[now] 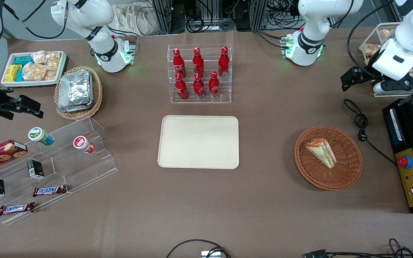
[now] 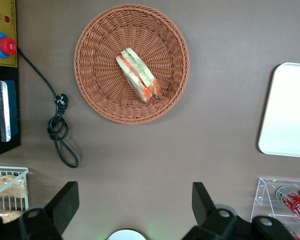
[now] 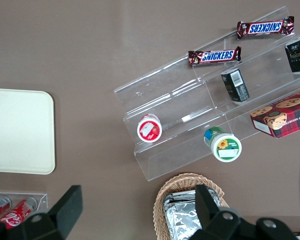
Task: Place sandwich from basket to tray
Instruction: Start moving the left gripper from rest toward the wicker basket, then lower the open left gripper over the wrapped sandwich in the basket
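The sandwich needs to go on the cream tray [image 1: 198, 141], so my left gripper will grab it next by its broad orange-filled end [image 1: 317, 144].
The sandwich [image 1: 321, 152] [image 2: 139, 75], a white-bread wedge with orange and green layers, lies in the round reddish-brown basket [image 1: 350, 175] [image 2: 100, 85] toward the working arm's end of the table. The cream tray [image 1: 198, 141] [image 2: 290, 110] [image 3: 17, 130] sits bare at the table's middle. My left gripper [image 1: 389, 84] [image 2: 134, 202] hangs high above the table, farther from the front camera than the basket. It is open, its black fingers [image 2: 65, 205] spread wide over bare tabletop with nothing between them.
A clear rack of red cola bottles [image 1: 200, 73] stands just past the tray, away from the front camera. A black control box with a red button [image 1: 409, 161] and a coiled black cable [image 1: 362, 123] lie beside the basket. A wire basket of bagged snacks [image 1: 371, 46] sits near the gripper.
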`<state>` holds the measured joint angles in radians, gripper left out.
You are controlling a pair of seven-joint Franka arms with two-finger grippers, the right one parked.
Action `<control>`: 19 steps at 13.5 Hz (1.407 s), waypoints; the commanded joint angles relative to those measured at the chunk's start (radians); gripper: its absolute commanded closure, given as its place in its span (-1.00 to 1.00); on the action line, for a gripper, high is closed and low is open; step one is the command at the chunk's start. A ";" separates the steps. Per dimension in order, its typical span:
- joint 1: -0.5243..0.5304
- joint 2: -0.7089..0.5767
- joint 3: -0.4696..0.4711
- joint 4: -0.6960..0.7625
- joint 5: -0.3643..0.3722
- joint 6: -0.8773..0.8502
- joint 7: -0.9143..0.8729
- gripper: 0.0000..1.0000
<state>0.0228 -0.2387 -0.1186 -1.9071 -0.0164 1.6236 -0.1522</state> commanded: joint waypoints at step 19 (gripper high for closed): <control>-0.029 0.438 -0.009 -0.102 0.159 0.503 -0.674 -0.99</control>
<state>0.0022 0.1655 -0.1300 -1.9805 0.1117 2.0647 -0.7739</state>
